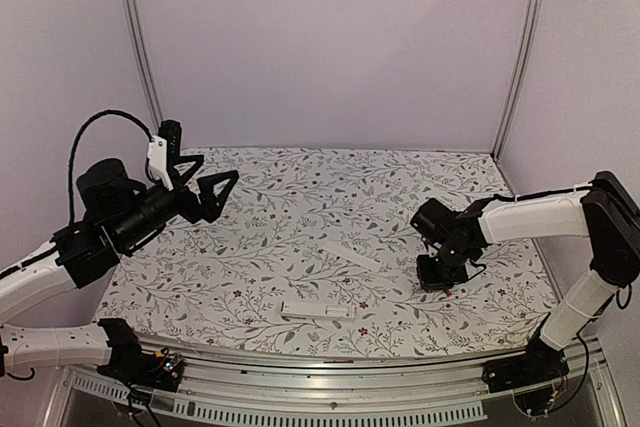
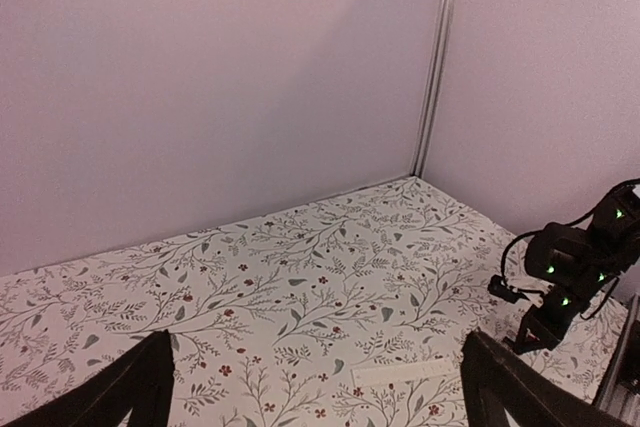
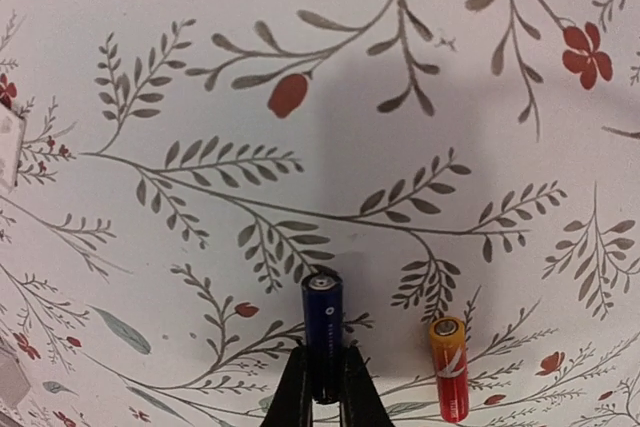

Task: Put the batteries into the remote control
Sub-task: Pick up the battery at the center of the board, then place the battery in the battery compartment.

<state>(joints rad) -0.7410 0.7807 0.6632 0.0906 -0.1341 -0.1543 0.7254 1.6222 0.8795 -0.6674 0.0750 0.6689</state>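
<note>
The dark blue battery (image 3: 322,307) would come up off the flowered cloth if I lifted my right gripper now. Both fingers are pinching its near end (image 3: 325,375).
My right gripper (image 3: 322,359) is low over the flowered cloth at the right (image 1: 440,282) and is shut on the dark blue battery (image 3: 322,307), which points away from the camera. The red battery (image 3: 448,367) lies on the cloth just to the right of it, apart from the fingers; from above it is a red speck (image 1: 451,293). The white remote control (image 1: 318,310) lies near the front edge at the middle, its recess facing up. My left gripper (image 1: 215,192) is raised at the left, open and empty (image 2: 315,339).
A thin white cover plate (image 1: 350,255) lies on the cloth between the remote and the right gripper. A thin white strip (image 2: 405,372) shows between the left fingers. Purple walls with metal posts (image 1: 520,47) close in the back and sides.
</note>
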